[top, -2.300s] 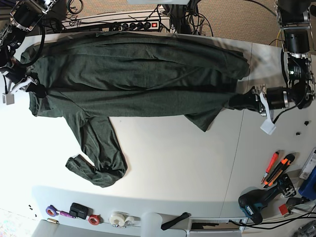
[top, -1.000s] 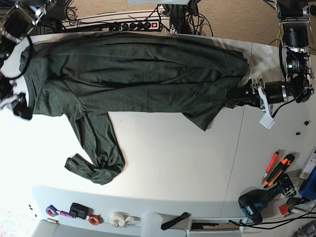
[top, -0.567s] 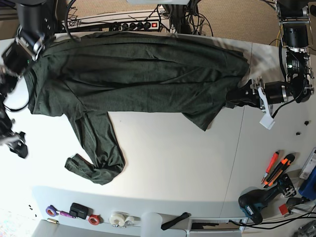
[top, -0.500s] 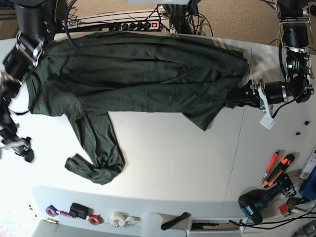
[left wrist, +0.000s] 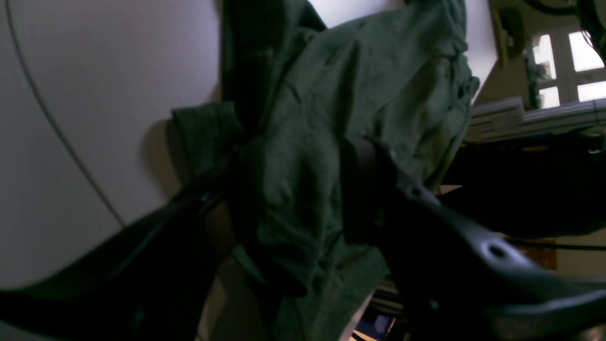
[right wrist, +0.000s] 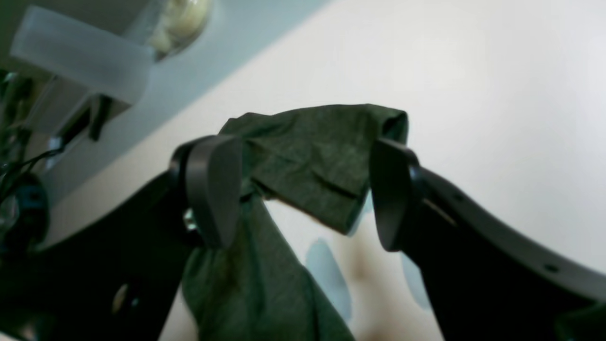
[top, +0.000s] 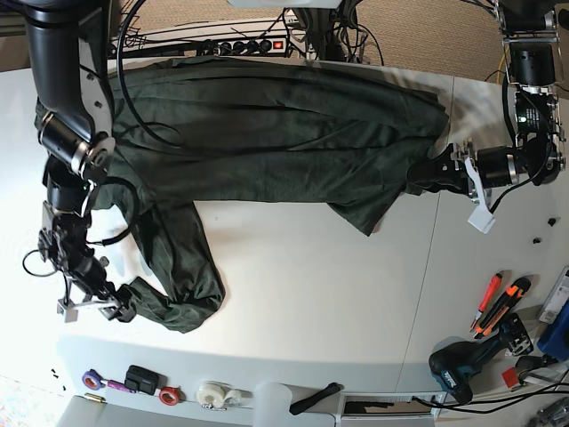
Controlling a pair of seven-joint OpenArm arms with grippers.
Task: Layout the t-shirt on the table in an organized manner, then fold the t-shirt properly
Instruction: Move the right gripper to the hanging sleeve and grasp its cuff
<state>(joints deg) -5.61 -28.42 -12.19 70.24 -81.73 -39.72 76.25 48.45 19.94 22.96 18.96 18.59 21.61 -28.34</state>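
My right gripper's fingers are above the sleeve end [top: 146, 297] [right wrist: 318, 159], so I should lower my right gripper first and then close it on that sleeve end.
The dark green t-shirt [top: 267, 133] lies stretched across the back of the white table [top: 311, 285], and one long sleeve trails toward the front left. My right gripper [top: 124, 309] stands open at that sleeve's crumpled end. In the right wrist view the sleeve end [right wrist: 312, 156] sits between the spread fingers [right wrist: 213, 189] of the right gripper [right wrist: 303, 189], and neither pad presses on it. At the shirt's right end my left gripper [top: 425, 182] is open over the cloth. The left wrist view shows the t-shirt [left wrist: 331, 94] lying loose between the left gripper's spread fingers [left wrist: 291, 199].
Orange-handled cutters [top: 498, 302] and a cordless drill [top: 462, 366] lie at the front right. Tape rolls [top: 218, 394] and small items line the front ledge. A power strip [top: 240, 40] with cables runs behind the table's back edge.
My right arm let go of the shirt's left edge, opened, and swung down to the sleeve end at the front left. The left gripper has stayed close to its place but let go of the cloth.
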